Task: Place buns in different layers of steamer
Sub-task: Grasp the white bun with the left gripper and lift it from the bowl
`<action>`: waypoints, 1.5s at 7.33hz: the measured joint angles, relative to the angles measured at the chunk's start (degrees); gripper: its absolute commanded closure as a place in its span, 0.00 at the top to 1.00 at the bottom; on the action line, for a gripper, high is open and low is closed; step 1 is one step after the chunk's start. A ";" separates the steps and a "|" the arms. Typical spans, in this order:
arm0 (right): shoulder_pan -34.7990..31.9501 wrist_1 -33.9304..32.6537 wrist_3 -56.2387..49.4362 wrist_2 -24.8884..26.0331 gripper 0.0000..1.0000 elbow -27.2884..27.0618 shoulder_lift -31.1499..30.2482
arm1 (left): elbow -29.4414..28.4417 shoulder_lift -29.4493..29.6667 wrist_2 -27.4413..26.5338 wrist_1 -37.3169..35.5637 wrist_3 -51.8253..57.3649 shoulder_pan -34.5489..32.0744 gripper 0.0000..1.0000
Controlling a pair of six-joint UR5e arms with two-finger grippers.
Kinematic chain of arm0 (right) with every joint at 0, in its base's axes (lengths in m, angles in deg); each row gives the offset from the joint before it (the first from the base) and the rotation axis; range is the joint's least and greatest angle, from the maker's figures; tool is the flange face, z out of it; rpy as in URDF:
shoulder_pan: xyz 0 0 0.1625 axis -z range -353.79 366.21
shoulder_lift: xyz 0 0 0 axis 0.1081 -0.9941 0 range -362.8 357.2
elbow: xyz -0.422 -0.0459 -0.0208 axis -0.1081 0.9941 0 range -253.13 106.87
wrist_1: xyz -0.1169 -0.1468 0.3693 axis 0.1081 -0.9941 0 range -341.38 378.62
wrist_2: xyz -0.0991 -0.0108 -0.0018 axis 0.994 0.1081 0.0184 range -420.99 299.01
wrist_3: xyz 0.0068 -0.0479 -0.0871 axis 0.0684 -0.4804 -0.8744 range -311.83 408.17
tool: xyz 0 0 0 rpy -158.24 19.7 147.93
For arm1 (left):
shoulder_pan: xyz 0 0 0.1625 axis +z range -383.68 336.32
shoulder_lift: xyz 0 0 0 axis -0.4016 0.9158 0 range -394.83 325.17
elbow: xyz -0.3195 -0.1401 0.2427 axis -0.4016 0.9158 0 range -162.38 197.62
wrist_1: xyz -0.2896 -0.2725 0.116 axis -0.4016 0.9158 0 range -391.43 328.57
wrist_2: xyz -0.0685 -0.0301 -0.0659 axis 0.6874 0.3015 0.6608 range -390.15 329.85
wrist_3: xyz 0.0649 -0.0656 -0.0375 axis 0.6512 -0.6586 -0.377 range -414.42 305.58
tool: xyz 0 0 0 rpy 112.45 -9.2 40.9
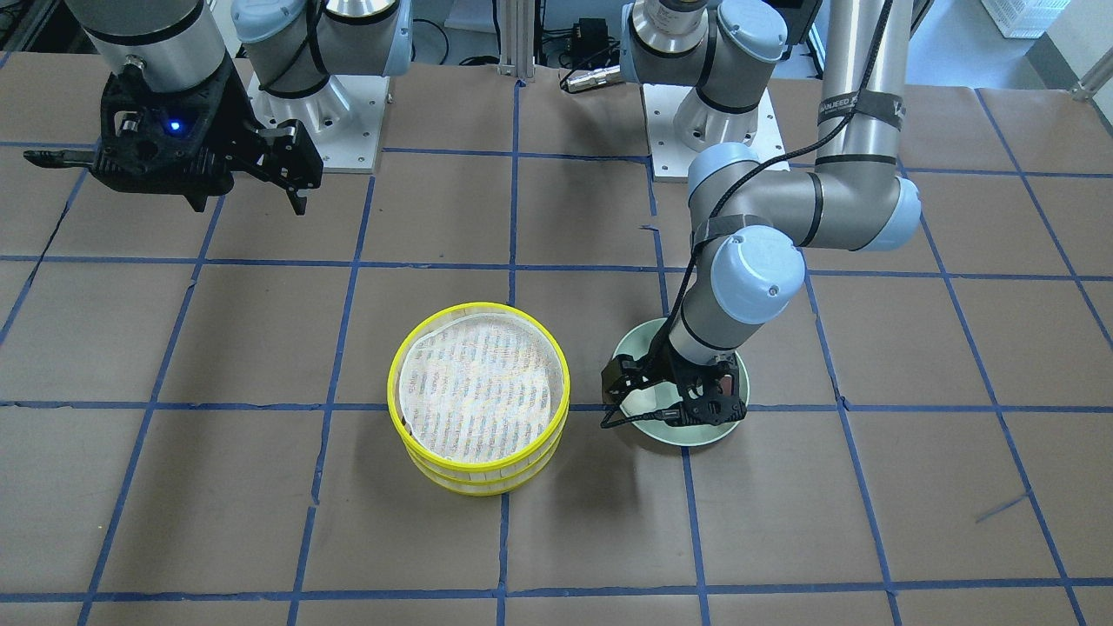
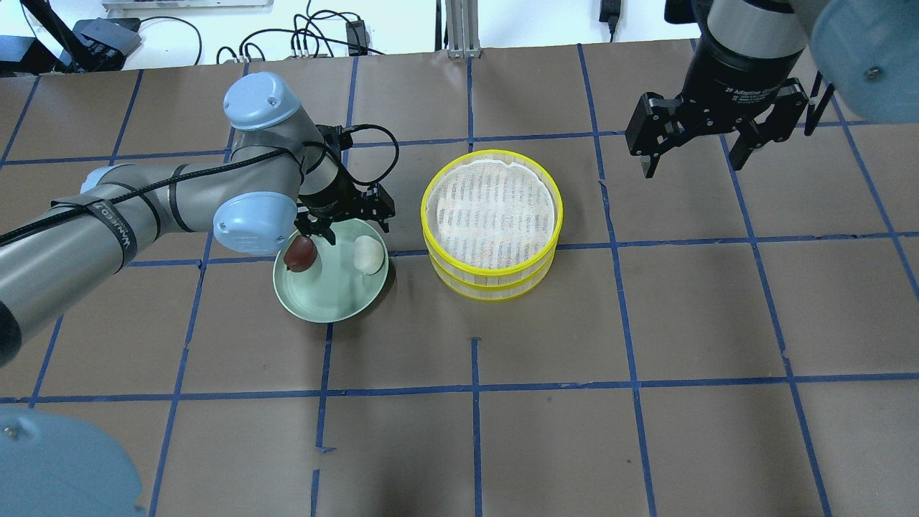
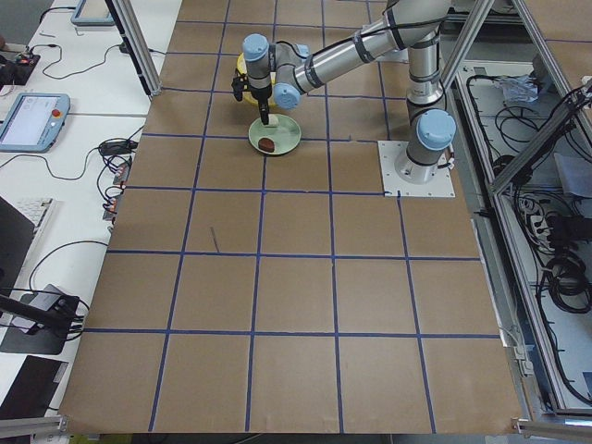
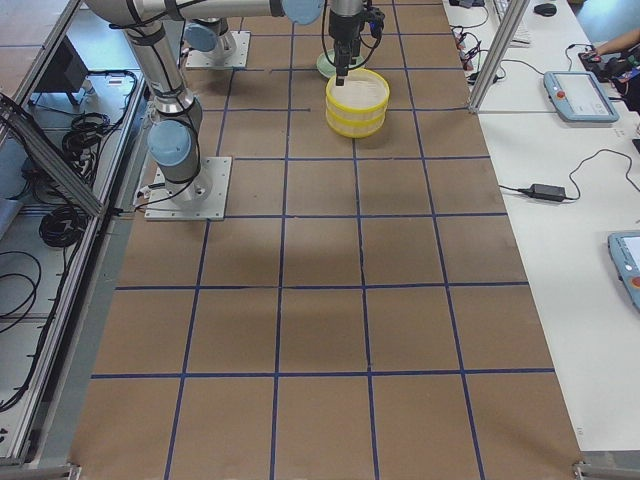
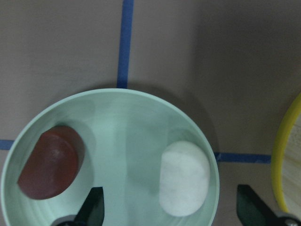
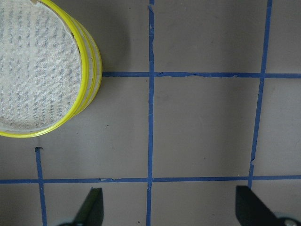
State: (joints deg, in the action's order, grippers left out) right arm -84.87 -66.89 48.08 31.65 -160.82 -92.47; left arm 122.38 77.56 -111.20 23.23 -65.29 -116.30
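Observation:
The steamer tray is far too wide across its mesh (image 1: pixel 477 388) for my fingers, so I should next grab it by its thin yellow rim (image 1: pixel 394 388) with my right gripper.
Two yellow-rimmed steamer trays (image 2: pixel 492 276) are stacked mid-table, and the top tray's white mesh cloth (image 1: pixel 478 391) is bare. A reddish-brown bun (image 2: pixel 300 253) and a white bun (image 2: pixel 368 253) lie on a pale green plate (image 2: pixel 327 298) to the left of the stack. My left gripper (image 5: pixel 171 207) is open and hovers just over the plate. In the left wrist view the white bun (image 5: pixel 184 179) lies between its fingertips and the brown bun (image 5: pixel 49 162) lies outside them. My right gripper (image 2: pixel 693 154) is open and empty, held high to the right of the stack.
The table is covered in brown paper with a grid of blue tape lines. The stack's edge shows at the top left of the right wrist view (image 6: pixel 89 61). The arm bases (image 1: pixel 322 113) stand at the robot's side of the table.

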 measured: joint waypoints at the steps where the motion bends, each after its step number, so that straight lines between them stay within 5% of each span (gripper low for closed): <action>1: -0.04 0.00 0.00 -0.01 1.00 -0.01 -0.02 | 0.11 0.84 1.03 -0.37 -0.45 -0.06 0.74; 3: -0.07 -0.02 0.01 -0.07 1.00 -0.02 -0.01 | 0.34 1.43 0.92 -0.58 -0.28 -0.10 0.15; 4: -0.07 -0.03 0.01 -0.08 1.00 -0.02 -0.02 | 0.69 1.47 -0.06 -0.61 -0.15 -0.11 0.05; 8: -0.13 0.00 0.01 -0.05 1.00 -0.06 -0.07 | -0.97 -0.47 -1.42 -0.32 -0.95 -0.43 0.04; 11: -0.15 0.00 0.01 -0.05 1.00 -0.09 -0.07 | -8.82 -5.39 -1.76 9.40 -3.68 -3.31 0.04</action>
State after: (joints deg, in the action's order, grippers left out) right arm -85.02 -66.89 48.08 31.60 -160.92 -92.54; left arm 113.56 72.17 -112.96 32.64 -68.97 -119.61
